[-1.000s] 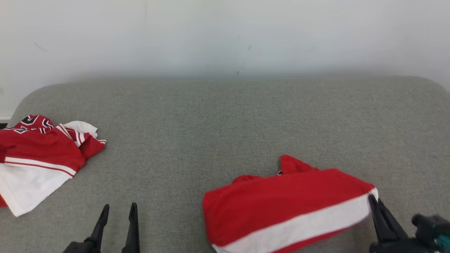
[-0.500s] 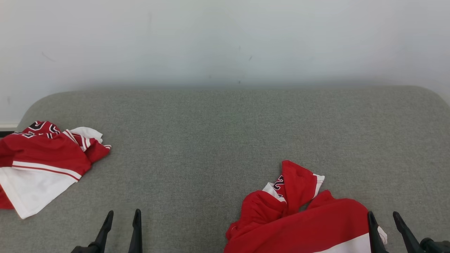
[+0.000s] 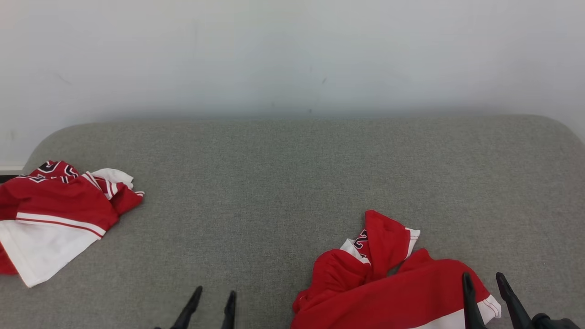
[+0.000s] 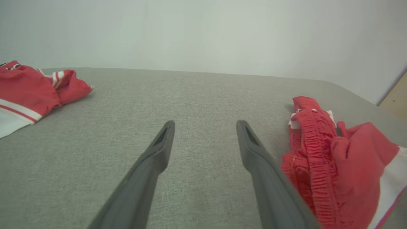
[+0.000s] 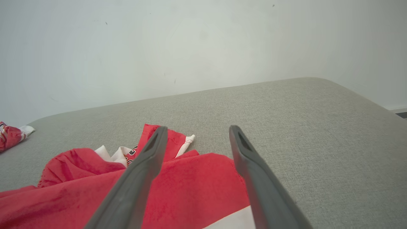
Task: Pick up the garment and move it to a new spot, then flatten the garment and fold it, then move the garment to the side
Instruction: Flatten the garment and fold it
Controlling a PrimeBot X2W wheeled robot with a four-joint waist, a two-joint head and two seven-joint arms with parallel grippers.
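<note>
I will next grab the garment with my left gripper by the gathered waistband (image 4: 318, 152), which stands up in a fold while the garment's white panel (image 4: 393, 183) lies slack.
A red garment (image 3: 388, 292) with a white band lies crumpled on the grey cushion (image 3: 274, 183) at the lower right, running off the bottom edge. My right gripper (image 3: 483, 276) stands open just above its right end, where the white hem shows; the right wrist view has the red cloth (image 5: 190, 190) under and between the spread fingers (image 5: 140, 168), with nothing pinched. My left gripper (image 3: 215, 292) is open over bare cushion to the left of the garment. In the left wrist view the garment's gathered waistband (image 4: 318, 152) lies just beyond the right finger of that gripper (image 4: 205, 124).
A second red and white garment (image 3: 55, 205) lies bunched at the cushion's left edge, also seen as a heap (image 4: 25, 92) in the left wrist view. A pale wall (image 3: 292, 55) rises behind the cushion. Bare grey fabric spans the middle and back.
My right gripper opened and let go of the garment, which dropped from a stretched sheet into a crumpled heap. The left gripper has shifted right toward it. The head camera tilted slightly.
</note>
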